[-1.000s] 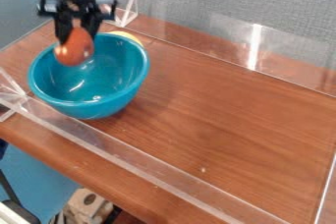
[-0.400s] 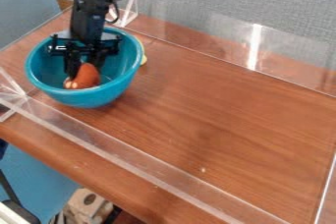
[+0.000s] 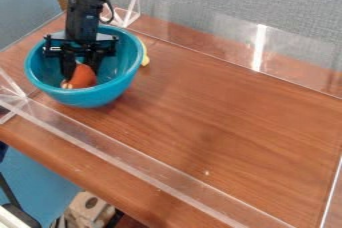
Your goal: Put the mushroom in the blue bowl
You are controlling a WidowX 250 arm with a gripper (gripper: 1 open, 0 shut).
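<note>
I should release the mushroom: its cap is below the rim of the blue bowl, so it would stay inside.
The blue bowl stands at the left end of the wooden table. My black gripper reaches down into it from above, pointing steeply downward. Its jaws are shut on the mushroom, whose reddish-brown cap shows just below the fingers, low inside the bowl. Whether the mushroom touches the bowl's bottom I cannot tell, and its stem is hidden.
Clear acrylic walls run around the wooden tabletop, with a low front rail. A small yellowish object peeks out behind the bowl's right rim.
My gripper has come down with the mushroom from above the bowl's rim to deep inside the bowl. The bowl itself has shifted a little to the back left.
</note>
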